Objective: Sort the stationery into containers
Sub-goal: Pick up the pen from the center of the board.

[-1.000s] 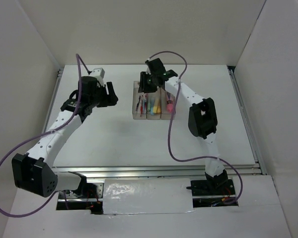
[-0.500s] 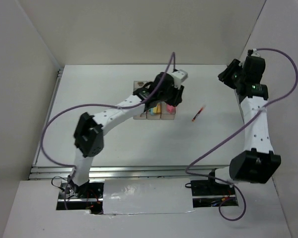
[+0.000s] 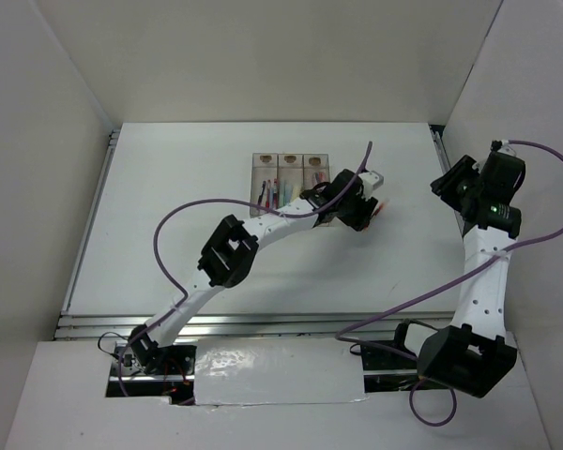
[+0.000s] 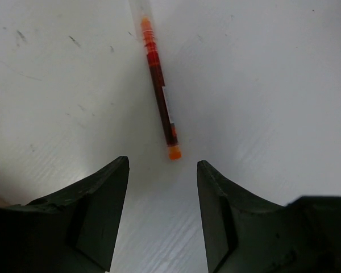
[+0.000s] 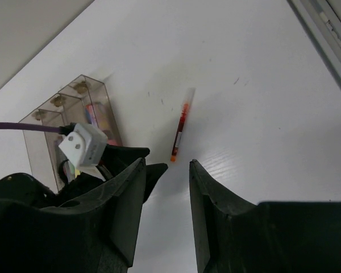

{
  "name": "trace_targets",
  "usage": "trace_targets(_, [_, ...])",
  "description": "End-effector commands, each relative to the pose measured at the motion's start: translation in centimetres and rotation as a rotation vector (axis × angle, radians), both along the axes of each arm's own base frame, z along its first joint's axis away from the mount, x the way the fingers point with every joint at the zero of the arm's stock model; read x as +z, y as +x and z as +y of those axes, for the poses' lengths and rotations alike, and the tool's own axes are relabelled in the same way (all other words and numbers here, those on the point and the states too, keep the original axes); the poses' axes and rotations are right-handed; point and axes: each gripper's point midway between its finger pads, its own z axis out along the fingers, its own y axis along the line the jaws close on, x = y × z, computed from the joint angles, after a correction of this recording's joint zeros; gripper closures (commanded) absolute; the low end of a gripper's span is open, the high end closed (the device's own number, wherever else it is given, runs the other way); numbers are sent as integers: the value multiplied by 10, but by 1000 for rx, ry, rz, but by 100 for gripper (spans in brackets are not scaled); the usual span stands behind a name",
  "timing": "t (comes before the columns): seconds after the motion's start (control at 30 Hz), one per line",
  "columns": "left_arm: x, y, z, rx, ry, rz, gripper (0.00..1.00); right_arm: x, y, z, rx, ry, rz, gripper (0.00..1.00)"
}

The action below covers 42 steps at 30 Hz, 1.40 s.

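Observation:
The left gripper needs to lower about 3 cm and move about 2 cm to the right before it closes on the red pen (image 4: 159,91), because the orange tip (image 4: 174,152) is still below the gap between the fingers.
A thin red pen (image 4: 159,91) with an orange tip lies on the white table just beyond my left gripper (image 4: 162,170), which is open, empty and low over the table. In the top view the pen (image 3: 382,206) pokes out right of the left gripper (image 3: 366,214). The three joined clear bins (image 3: 263,161) stand left of it, with several coloured pens (image 3: 274,194) inside. My right gripper (image 5: 166,165) is open and empty, raised at the far right (image 3: 448,183). Its view shows the pen (image 5: 179,132), the bins (image 5: 82,91) and the left gripper (image 5: 111,165).
White walls enclose the table on the left, back and right. A metal rail (image 5: 324,34) runs along the table's right edge. The left arm (image 3: 263,225) and its purple cable (image 3: 183,220) stretch across the table's middle, partly over the bins' near end.
The left gripper has moved off the bins to the right, down to the red pen. The right arm has swung a little nearer along the right wall.

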Motion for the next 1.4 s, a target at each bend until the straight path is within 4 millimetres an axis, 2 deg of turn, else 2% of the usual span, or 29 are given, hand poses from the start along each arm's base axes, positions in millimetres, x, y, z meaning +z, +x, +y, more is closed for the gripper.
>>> trace_targets(0.0, [22,8,-19,-5,-82,-60,37,1,-2,4,36,3,2,57])
trace_targets(0.17, [-1,0,-20,-14,-52,-34,37,-3,-1,4,40,11,5,57])
trace_targets(0.3, [-11,3,-21,8,-23,-50,38,-1,-1,4,43,5,2,57])
trace_targets(0.33, [-19,3,-20,9,-13,-43,39,0,-1,4,45,3,3,57])
trace_targets(0.5, [-24,-1,-27,-7,6,-54,45,1,-2,3,45,-1,1,58])
trace_targets(0.67, [-22,-9,-37,-24,32,-103,45,1,-1,4,52,6,-2,58])
trace_targets(0.83, [-28,-13,-36,-13,42,-71,52,3,1,5,63,16,-1,59])
trace_targets(0.93, [-44,-12,-24,31,96,-42,58,4,0,5,67,8,-1,59])
trace_targets(0.97, [-50,-13,-21,39,115,-34,63,5,0,5,65,8,-1,59])
trace_targets(1.13, [-58,-7,1,111,213,-47,75,5,1,6,70,16,-2,60])
trace_targets(1.23, [-68,-11,14,118,277,-30,82,3,1,7,69,23,4,60])
trace_targets(1.33, [-73,-16,24,116,323,-17,93,2,2,7,75,29,4,61])
trace_targets(1.37, [-74,-17,27,111,332,-15,100,0,2,8,78,31,7,61])
